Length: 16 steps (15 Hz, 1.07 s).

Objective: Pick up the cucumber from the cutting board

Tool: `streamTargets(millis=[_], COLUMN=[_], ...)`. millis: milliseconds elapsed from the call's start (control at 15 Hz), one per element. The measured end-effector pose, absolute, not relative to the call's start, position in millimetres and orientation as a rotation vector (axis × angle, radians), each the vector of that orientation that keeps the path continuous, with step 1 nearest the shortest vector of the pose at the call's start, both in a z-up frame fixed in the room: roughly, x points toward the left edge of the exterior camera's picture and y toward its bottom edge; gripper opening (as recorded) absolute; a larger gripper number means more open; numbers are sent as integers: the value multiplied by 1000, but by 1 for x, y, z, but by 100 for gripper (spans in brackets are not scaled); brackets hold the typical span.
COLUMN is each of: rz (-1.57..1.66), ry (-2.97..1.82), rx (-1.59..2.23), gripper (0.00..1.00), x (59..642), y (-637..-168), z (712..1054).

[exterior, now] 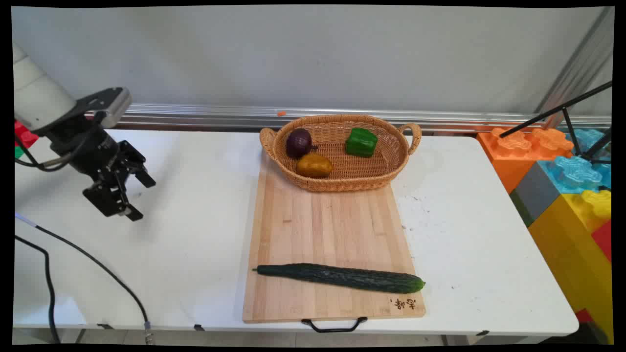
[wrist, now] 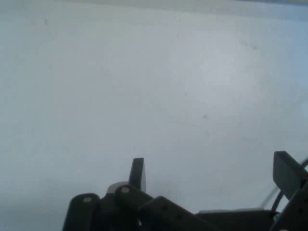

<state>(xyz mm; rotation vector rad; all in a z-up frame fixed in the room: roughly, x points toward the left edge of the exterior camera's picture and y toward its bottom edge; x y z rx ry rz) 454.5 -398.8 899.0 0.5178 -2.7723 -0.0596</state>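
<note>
I should next grab the long dark green cucumber by its middle (exterior: 339,277). Then it can go into the wicker basket.
My black gripper (exterior: 142,198) hangs open over the bare left part of the white table (exterior: 195,234), holding nothing. In the hand view the gripper (wrist: 214,171) stands with its two fingers apart over plain white tabletop (wrist: 154,96). Well to its right lies a wooden cutting board (exterior: 327,230) with a long dark green cucumber (exterior: 342,277) across its near end. A wicker basket (exterior: 402,151) stands on the board's far end. It holds a purple onion (exterior: 298,142), a yellow-brown vegetable (exterior: 314,165) and a green pepper (exterior: 361,142).
Large toy bricks in orange, blue, yellow and grey (exterior: 567,181) are stacked beyond the table's right edge, with a black stand (exterior: 567,110) over them. Black cables (exterior: 88,259) trail across the table's near left. A metal rail (exterior: 293,116) runs along the wall behind.
</note>
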Motion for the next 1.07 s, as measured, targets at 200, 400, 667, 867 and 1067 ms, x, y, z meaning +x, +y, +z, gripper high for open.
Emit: streamTargets(millis=[200, 400, 667, 867, 1067], rz=[-67, -98, -141, -151, -159], ry=[-2731, -2649, -2544, -2500, -2500], rx=[497, 481, 446, 373, 266], gripper=[100, 100, 100, 100, 100], x=[442, 404, 334, 282, 230], y=[-401, -405, -414, -417, -416], z=[890, 880, 866, 860, 845])
